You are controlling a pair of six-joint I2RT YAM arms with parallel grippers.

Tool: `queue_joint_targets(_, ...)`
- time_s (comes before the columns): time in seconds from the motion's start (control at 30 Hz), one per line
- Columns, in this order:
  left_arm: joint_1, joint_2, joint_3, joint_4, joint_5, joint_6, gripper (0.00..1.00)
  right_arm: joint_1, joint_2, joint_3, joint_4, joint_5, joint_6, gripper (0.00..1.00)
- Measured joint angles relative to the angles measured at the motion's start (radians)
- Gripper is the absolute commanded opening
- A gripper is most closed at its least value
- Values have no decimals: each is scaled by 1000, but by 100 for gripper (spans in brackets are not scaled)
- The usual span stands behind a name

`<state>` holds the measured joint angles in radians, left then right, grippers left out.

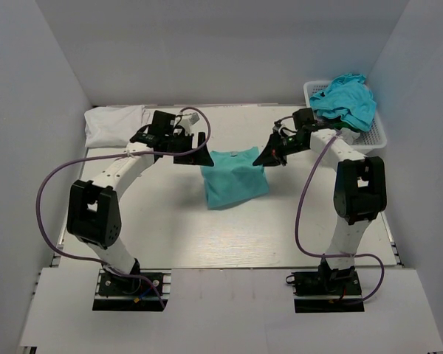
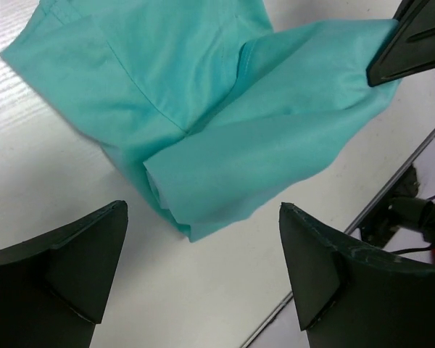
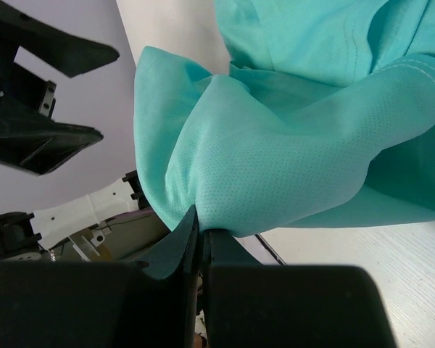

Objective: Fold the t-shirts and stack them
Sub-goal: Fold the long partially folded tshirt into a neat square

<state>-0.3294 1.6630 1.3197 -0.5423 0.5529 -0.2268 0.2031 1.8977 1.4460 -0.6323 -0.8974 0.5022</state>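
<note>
The folded edge's free corner (image 2: 187, 226) is opposite the right gripper. The left gripper will grab the mint-green t-shirt there next, to fold it evenly.
A mint-green t-shirt (image 1: 234, 178) lies partly folded on the table's middle. It also shows in the left wrist view (image 2: 225, 123) and the right wrist view (image 3: 290, 145). My right gripper (image 1: 268, 158) is shut on the shirt's right edge and holds it lifted. My left gripper (image 1: 191, 155) is open and empty just left of the shirt, its fingers (image 2: 326, 268) apart above bare table. A white t-shirt (image 1: 114, 124) lies folded at the back left. Turquoise-blue t-shirts (image 1: 345, 100) are heaped in the basket.
A white plastic mesh basket (image 1: 373, 135) stands at the back right, next to my right arm. Grey walls close the table on three sides. Purple cables loop beside both arms.
</note>
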Motion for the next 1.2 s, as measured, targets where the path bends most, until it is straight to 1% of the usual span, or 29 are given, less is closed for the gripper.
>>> queue_joint_targets(0.1,0,-4,-29,19,13,64,95,0,-3,-7,2,-7,-1,0)
queue_joint_targets(0.13,0,-11,-45,31,15,80,92,0,-3,-9,3,-10,-1,0)
queue_joint_targets(0.3,0,-60,-124,58,49,142,88,0,-3,-19,5,-25,-3,0)
queue_joint_targets(0.33,0,-61,-129,63,66,150,85,0,-5,-21,5,-26,-4,0)
queue_joint_targets(0.37,0,-61,-133,68,82,158,79,0,-5,-22,5,-26,-4,0)
queue_joint_targets(0.43,0,-60,-144,80,118,166,70,0,-5,-23,6,-26,-4,0)
queue_joint_targets(0.47,0,-56,-148,84,134,168,69,0,-6,-24,6,-26,-4,0)
queue_joint_targets(0.57,0,-29,-148,99,172,171,68,0,-11,-36,13,-27,-3,0)
queue_joint_targets(0.7,0,3,-148,99,178,171,68,0,-15,-49,25,-29,4,0)
queue_joint_targets(1.0,0,3,-148,72,126,171,68,0,-20,-50,34,-38,12,0)
queue_joint_targets(1.17,0,3,-148,69,121,171,68,0,-21,-55,37,-49,12,0)
queue_joint_targets(1.2,0,3,-148,72,129,171,65,0,-21,-56,37,-49,12,0)
